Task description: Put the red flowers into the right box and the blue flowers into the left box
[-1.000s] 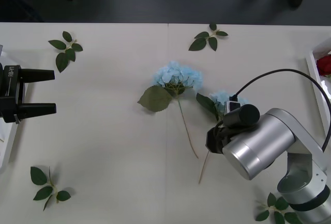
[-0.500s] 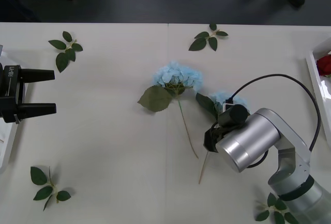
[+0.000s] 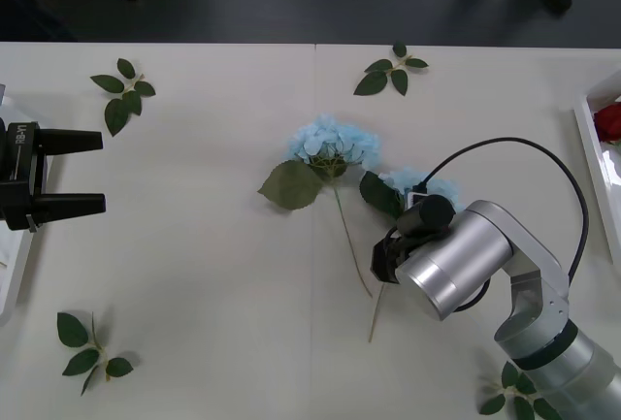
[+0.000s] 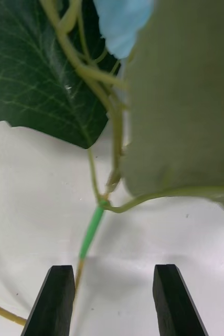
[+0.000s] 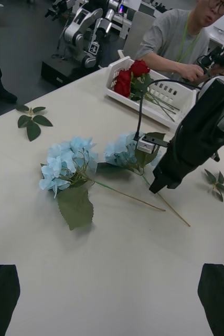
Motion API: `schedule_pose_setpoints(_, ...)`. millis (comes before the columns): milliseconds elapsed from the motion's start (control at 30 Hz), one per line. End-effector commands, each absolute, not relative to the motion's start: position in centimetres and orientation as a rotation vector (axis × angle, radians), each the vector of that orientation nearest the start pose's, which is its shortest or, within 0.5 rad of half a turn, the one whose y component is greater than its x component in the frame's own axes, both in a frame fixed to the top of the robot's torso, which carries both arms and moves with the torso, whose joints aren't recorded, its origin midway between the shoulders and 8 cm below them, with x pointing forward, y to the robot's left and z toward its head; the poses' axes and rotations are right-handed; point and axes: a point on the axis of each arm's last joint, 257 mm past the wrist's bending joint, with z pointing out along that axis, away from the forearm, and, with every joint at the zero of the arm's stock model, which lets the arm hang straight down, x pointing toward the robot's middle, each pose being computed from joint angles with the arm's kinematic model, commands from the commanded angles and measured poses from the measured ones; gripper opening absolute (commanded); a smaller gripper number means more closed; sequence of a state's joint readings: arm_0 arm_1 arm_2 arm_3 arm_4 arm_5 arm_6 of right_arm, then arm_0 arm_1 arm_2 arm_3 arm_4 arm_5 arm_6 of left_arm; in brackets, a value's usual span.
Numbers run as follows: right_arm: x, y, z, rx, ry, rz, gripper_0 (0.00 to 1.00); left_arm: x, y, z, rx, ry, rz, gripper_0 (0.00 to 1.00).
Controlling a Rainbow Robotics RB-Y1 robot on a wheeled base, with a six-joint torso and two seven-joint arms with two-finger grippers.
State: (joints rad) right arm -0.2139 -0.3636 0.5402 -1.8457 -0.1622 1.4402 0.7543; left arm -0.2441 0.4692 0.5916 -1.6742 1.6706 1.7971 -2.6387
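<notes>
Soft petals and a broad leaf crowd the blue flower's head, so next my right gripper needs to grab the flower by its bare stem below the green tape (image 4: 78,280).
Two blue flowers lie mid-table: one (image 3: 330,144) (image 5: 68,160) in the open, the other (image 3: 427,187) (image 5: 122,149) partly under my right arm. My right gripper (image 4: 114,304) is open low over the table. That second flower's thin stem (image 4: 93,226) runs between its black fingers (image 4: 54,299), nearer one of them, untouched. The flower's big leaf (image 4: 38,68) and a blue petal (image 4: 122,21) lie just beyond. Red flowers (image 3: 609,121) (image 5: 132,79) lie in the right box (image 3: 585,134) (image 5: 161,92). My left gripper (image 3: 102,172) (image 5: 109,304) hangs open by the left box (image 3: 8,289).
Loose green leaf sprigs lie at the back left (image 3: 124,90), back centre (image 3: 388,71), front left (image 3: 87,347) and front right (image 3: 519,396). The first flower's stem (image 3: 351,245) runs toward the front, close beside my right wrist.
My right arm has moved left and lowered along the second blue flower's stem, and that flower has shifted slightly left. The left arm has not moved.
</notes>
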Motion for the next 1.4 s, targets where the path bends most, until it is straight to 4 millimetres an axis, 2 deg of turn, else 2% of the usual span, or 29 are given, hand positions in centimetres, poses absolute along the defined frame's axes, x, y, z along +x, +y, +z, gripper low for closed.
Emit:
schedule_pose_setpoints(33, 41.1, -12.0, -35.0, 0.255, 2.637, 0.178, 0.44, 38.2, 24.1, -9.8, 1.196, 1.550, -0.737, 1.00)
schedule_pose_setpoints(200, 41.1, -11.6, -34.5, 0.259, 2.631, 0.201, 0.44, 38.2, 24.1, -9.8, 1.196, 1.550, -0.737, 1.00)
schedule_pose_setpoints(300, 41.2, -11.7, -34.3, 0.269, 2.626, 0.205, 0.63, 38.2, 24.1, -9.8, 1.196, 1.550, -0.737, 1.00)
schedule_pose_setpoints(367, 41.4, -11.9, -34.2, 0.273, 2.620, 0.199, 0.65, 38.2, 24.1, -9.8, 1.196, 1.550, -0.737, 1.00)
schedule_pose_setpoints(533, 41.7, -12.3, -34.0, 0.295, 2.615, 0.201, 0.65, 38.2, 24.1, -9.8, 1.196, 1.550, -0.737, 1.00)
schedule_pose_setpoints(833, 41.7, -12.8, -35.2, 0.301, 2.634, 0.189, 0.65, 38.2, 24.1, -9.8, 1.196, 1.550, -0.737, 1.00)
schedule_pose_setpoints(1333, 41.2, -12.3, -36.2, 0.285, 2.661, 0.199, 0.66, 38.2, 24.1, -9.8, 1.196, 1.550, -0.737, 1.00)
schedule_pose_setpoints(1367, 41.2, -12.3, -36.2, 0.285, 2.662, 0.200, 0.62, 38.2, 24.1, -9.8, 1.196, 1.550, -0.737, 1.00)
schedule_pose_setpoints(1400, 41.2, -12.4, -36.3, 0.287, 2.665, 0.198, 0.51, 38.2, 24.1, -9.8, 1.196, 1.550, -0.737, 1.00)
